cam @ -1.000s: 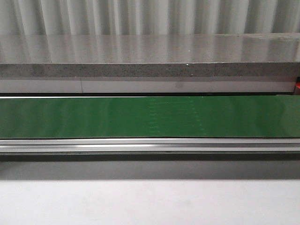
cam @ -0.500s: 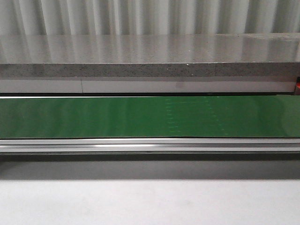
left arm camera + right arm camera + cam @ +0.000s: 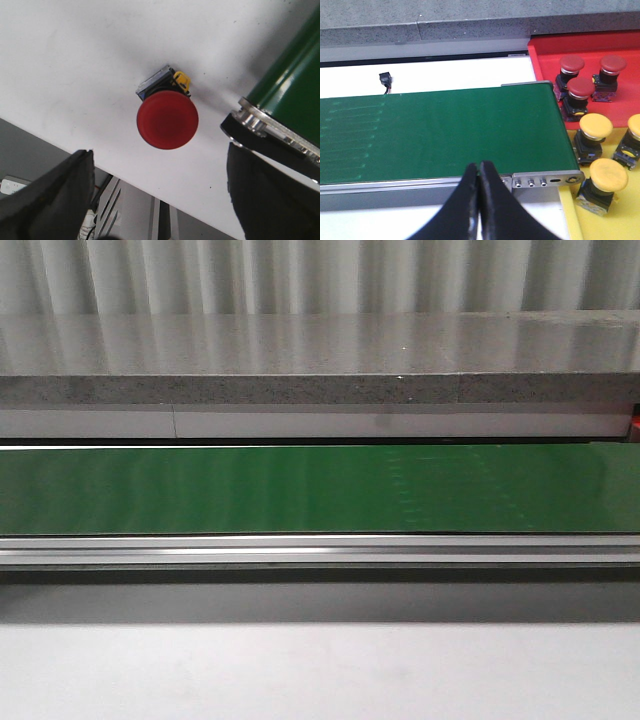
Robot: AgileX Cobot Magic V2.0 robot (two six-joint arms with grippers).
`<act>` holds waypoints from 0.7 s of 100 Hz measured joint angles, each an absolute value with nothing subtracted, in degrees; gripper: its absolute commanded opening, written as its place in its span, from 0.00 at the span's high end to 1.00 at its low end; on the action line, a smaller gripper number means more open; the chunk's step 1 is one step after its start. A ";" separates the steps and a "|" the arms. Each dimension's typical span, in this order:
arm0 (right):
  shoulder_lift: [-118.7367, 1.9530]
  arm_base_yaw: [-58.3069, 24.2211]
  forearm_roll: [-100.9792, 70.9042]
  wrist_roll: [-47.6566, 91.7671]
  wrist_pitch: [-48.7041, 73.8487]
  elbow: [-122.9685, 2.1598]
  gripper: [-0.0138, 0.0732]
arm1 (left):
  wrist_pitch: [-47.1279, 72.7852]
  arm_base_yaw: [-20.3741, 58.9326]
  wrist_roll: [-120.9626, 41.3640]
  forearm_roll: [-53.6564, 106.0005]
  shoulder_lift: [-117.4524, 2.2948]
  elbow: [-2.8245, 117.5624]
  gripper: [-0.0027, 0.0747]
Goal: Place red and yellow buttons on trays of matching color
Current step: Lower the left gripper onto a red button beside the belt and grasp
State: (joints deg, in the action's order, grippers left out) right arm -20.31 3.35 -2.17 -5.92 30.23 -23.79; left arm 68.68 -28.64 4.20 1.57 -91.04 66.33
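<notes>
I am not ready to close my left gripper yet: both fingers end short of the round cap [image 3: 167,120]. I need to lower my left gripper first, then close it on the red button.
In the left wrist view a red button [image 3: 167,119] stands on the white table, with my left gripper [image 3: 160,195] open above it and its black fingers [image 3: 50,195] wide apart on either side. In the right wrist view my right gripper [image 3: 480,172] is shut and empty over the near rail of the green belt [image 3: 435,132]. A red tray [image 3: 625,55] holds three red buttons [image 3: 581,90]. A yellow tray [image 3: 570,215] holds three yellow buttons [image 3: 594,127]. No gripper or button shows in the front view.
The green conveyor belt [image 3: 320,490] runs across the front view with a metal rail [image 3: 320,548] before it and a grey stone ledge [image 3: 320,360] behind. The belt's end [image 3: 290,90] lies close to the red button. A small black part [image 3: 385,80] lies beyond the belt.
Faint marks on the green belt have shifted to the right, so the belt is running. Nothing else in the front view has moved.
</notes>
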 measured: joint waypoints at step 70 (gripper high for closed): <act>-20.31 3.35 -2.17 -5.92 30.23 -23.79 0.92 | 64.40 -28.64 4.66 1.92 -100.68 66.92 0.57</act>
State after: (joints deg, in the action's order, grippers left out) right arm -20.31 3.35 -2.17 -5.92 30.23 -23.79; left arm 64.40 -28.64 4.66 1.92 -100.68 66.92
